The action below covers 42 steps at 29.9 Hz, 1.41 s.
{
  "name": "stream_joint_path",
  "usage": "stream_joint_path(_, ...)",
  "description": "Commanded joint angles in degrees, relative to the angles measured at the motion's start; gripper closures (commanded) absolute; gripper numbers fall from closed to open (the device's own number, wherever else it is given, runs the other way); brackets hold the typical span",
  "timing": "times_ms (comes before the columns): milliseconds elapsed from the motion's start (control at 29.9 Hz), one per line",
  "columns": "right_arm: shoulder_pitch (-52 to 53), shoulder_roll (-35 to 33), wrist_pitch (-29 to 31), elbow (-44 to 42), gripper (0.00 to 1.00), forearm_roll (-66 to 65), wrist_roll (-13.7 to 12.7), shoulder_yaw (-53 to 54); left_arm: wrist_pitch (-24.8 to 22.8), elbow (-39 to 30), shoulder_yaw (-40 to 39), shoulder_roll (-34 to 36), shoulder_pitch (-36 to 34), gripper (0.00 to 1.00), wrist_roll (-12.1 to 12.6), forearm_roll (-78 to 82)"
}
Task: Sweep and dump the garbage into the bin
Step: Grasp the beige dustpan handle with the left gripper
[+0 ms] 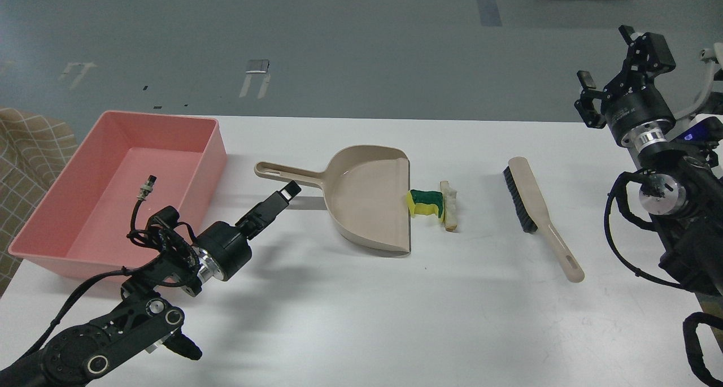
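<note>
Next, my right gripper grabs the beige brush by its slim wooden handle [561, 251] to sweep, since black bristles line the wide head [526, 191] of the brush.
The garbage lies just right of the dustpan's mouth: a yellow sponge piece with a green face [426, 202], with a whitish crusted bread strip [450, 205] against its right side. The beige dustpan [367, 198] lies flat with its handle [282, 172] pointing left. The pink bin [210, 156] stands at the table's left end. A beige brush with black bristles [534, 206] lies to the right. My left gripper [285, 195] hangs low just near of the dustpan handle, seen edge-on, touching nothing. My right gripper [607, 59] is raised at the far right, open and empty.
A checked cloth [28, 144] hangs left of the bin. The white table [395, 319] ends at its far edge just behind the bin and dustpan. My right arm's thick links fill the right edge.
</note>
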Motion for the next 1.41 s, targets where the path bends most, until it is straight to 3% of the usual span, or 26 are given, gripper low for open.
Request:
stream_joint_path(0,-0.2,-0.1,0.0,0.0,0.0,0.0,0.0,0.0,-0.1,4.9,0.1,-3.6,-2.6,0.02,0.1,-0.3)
stream_joint_path(502,-1.1,-0.1,0.0,0.1,0.0,0.0,0.2,0.0,0.8,19.1,0.1,-11.9,-10.4,0.02,1.5,-1.2)
stream_joint_path(837,-1.1,-0.1,0.0,0.1,0.0,0.0,0.2,0.0,1.0,22.8,0.1,-13.2,-12.7,0.06,1.5,-3.8)
stream_joint_path(1004,-1.0,0.0,0.0,0.2,0.0,0.0,0.2,0.0,0.7,22.9,0.2,-13.2,-13.7,0.46,1.5,-6.4)
stream_joint_path(1071,-1.0,-0.1,0.0,0.2,0.0,0.0,0.2,0.0,0.6,22.9,0.2,-13.2,-13.8,0.53,1.5,-6.4)
stream_joint_path(1272,-1.2,-0.3,-0.2,0.2,0.0,-0.1,0.6,0.0,0.5,22.9,0.3,-13.2,-13.7,0.95,1.5,-6.4)
stream_joint_path(1305,-1.2,-0.3,-0.2,0.2,0.0,0.0,0.7,0.0,0.5,22.9,0.3,-13.2,-13.7,1.0,1.5,-6.4)
stream_joint_path(1372,-1.6,-1.3,-0.2,0.3,0.0,0.0,0.8,0.1,0.5,22.9,0.3,-13.2,-13.8,1.0,1.5,-6.3)
